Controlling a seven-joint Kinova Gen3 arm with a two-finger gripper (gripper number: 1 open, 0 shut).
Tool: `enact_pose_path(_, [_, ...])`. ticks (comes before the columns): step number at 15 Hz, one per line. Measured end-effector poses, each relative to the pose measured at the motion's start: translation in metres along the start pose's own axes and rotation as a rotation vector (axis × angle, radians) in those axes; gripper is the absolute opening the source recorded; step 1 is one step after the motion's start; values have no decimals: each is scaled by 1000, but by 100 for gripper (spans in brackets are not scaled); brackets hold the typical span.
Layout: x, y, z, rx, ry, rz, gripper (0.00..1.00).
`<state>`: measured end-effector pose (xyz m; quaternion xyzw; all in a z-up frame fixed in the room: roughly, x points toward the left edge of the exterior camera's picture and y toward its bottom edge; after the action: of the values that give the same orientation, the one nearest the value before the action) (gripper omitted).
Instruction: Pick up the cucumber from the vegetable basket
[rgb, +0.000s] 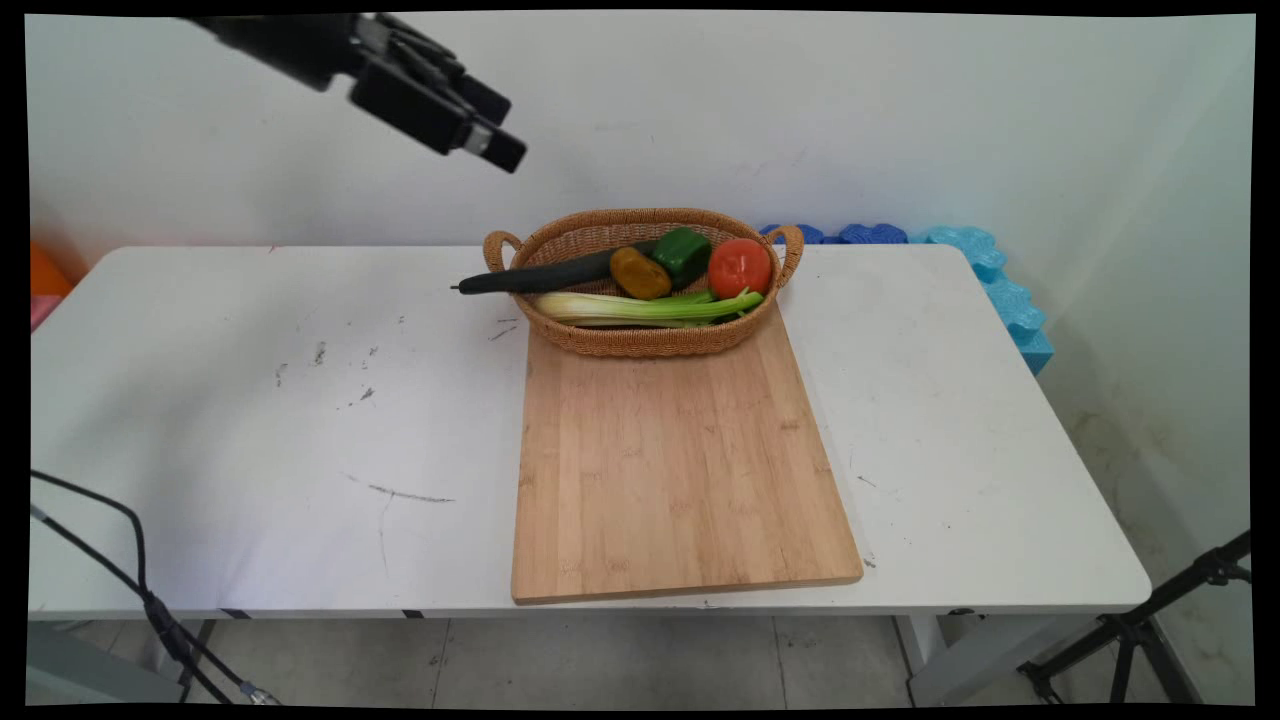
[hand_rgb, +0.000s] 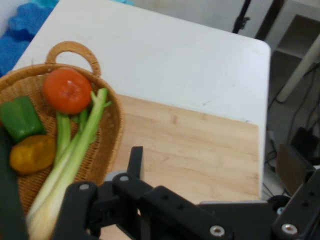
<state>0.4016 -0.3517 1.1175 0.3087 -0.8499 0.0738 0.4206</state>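
Note:
I will next grab the cucumber by its middle (rgb: 561, 274) with my gripper. Then I can lift the long dark green cucumber out of the wicker basket (rgb: 640, 343).
My gripper (rgb: 500, 125) hangs high above the table's back left, open and holding nothing. It is tilted down toward a wicker basket (rgb: 640, 343) that stands on the far end of a wooden cutting board (rgb: 680, 460). In the basket lie a dark cucumber (rgb: 535, 277) sticking out over the left rim, a potato (rgb: 640, 273), a green pepper (rgb: 682, 252), a tomato (rgb: 740, 267) and a celery stalk (rgb: 650, 307). The hand view shows the basket (hand_rgb: 112, 130) at the left with the tomato (hand_rgb: 66, 90), pepper (hand_rgb: 20, 117), potato (hand_rgb: 32, 154) and celery (hand_rgb: 70, 160), and the bare board (hand_rgb: 200, 150) ahead of my gripper (hand_rgb: 225, 167).
Blue foam pieces (rgb: 990, 280) lie against the wall behind the table's right end. A black tripod leg (rgb: 1140, 625) stands at the lower right of the floor. Black cables (rgb: 140, 580) hang over the table's near left edge. An orange object (rgb: 45, 272) sits at the far left.

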Motion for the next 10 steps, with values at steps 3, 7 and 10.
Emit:
enact_pose_path(3, [15,-16,21,32,-36,-12,100])
enact_pose_path(7, [31,-50,60,93,-101,-37,100])
enact_pose_path(10, [37,-77,91,142,-153,-59,100])
